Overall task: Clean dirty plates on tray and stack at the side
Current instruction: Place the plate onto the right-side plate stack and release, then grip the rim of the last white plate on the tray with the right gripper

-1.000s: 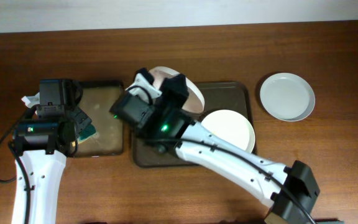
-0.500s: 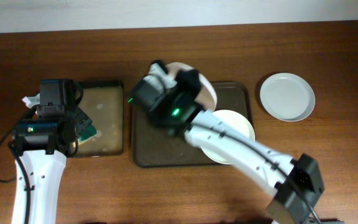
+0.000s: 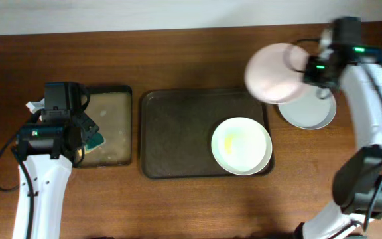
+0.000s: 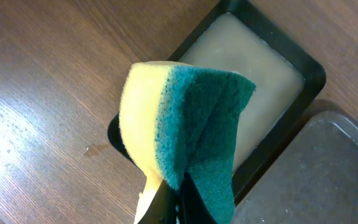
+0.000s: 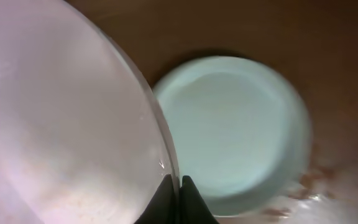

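I need to move the held plate about 8 cm to the right and about 6 cm down with my right gripper first, since it hangs tilted in the air, mostly beside the lying plate, and would drop short if I opened now.
My right gripper (image 3: 308,65) is shut on the rim of a pale pink plate (image 3: 274,72) and holds it tilted in the air, left of and above a second, white plate (image 3: 308,109) that lies on the table at the right. The wrist view shows the held plate (image 5: 61,124) pinched by the gripper (image 5: 178,186) over the lying plate (image 5: 235,130). A third white plate (image 3: 241,145) with a yellow smear lies at the right of the dark tray (image 3: 174,133). My left gripper (image 4: 178,199) is shut on a yellow and green sponge (image 4: 185,124) over the small black tray (image 3: 111,126).
The small black tray (image 4: 272,93) holds cloudy water and stands left of the big tray, whose corner (image 4: 328,168) shows in the left wrist view. Bare wood table (image 3: 191,206) lies in front.
My right arm swung the held plate from the tray's back left, up and across to the right, over the plate on the table. The left arm stayed put.
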Available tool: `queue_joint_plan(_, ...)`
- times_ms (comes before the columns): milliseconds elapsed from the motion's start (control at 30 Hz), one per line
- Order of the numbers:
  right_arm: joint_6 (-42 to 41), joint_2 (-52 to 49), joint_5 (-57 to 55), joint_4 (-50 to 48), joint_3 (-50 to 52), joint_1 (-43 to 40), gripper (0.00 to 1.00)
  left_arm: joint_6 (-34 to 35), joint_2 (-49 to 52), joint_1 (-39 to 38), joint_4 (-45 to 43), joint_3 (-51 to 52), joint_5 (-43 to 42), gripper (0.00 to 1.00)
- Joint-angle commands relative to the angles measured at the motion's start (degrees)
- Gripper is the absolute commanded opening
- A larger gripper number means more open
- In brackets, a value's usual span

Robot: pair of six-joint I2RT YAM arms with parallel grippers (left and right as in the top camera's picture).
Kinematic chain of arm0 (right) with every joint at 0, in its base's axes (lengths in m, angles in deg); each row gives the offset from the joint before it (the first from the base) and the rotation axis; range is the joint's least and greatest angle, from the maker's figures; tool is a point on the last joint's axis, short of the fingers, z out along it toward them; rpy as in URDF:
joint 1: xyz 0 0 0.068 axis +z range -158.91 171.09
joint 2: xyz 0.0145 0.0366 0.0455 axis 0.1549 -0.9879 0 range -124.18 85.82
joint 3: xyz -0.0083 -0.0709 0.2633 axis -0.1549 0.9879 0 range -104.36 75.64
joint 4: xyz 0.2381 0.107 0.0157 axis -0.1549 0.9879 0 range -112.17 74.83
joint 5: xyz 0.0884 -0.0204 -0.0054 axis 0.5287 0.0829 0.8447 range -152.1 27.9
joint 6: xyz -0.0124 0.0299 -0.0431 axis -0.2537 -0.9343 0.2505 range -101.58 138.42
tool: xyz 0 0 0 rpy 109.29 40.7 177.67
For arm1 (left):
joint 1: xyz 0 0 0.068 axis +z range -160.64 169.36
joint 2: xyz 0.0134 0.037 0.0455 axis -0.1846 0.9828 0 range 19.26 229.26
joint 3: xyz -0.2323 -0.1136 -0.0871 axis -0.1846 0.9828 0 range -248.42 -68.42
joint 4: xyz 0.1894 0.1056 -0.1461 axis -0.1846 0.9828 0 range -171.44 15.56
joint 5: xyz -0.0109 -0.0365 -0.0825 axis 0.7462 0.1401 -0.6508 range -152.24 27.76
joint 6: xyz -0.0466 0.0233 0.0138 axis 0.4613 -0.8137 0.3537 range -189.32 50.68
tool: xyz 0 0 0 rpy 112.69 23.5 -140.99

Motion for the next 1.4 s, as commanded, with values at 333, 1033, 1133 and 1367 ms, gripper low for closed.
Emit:
queue_joint_plan(333, -5.5, 0.4, 5.1, -11.6, 13.0, -10.7, 0.06, -0.1, 1.4, 0.3, -1.0, 0.0, -0.1, 0.0)
queue_joint_plan(1033, -4.3, 0.2, 10.5, -3.8, 13.0, -8.2, 0.52, -0.1, 1.4, 0.3, -1.0, 0.0, -0.2, 0.0)
queue_joint_plan(1133, 3.5, 0.1, 14.6, -1.3, 13.0, -3.9, 0.51, -0.1, 1.4, 0.3, -1.1, 0.0, -0.2, 0.0)
queue_joint_plan(1367, 5.8, 0.0, 8.6, 5.2, 13.1, 8.5, 0.37, -0.1, 1.4, 0.3, -1.2, 0.0, -0.2, 0.0)
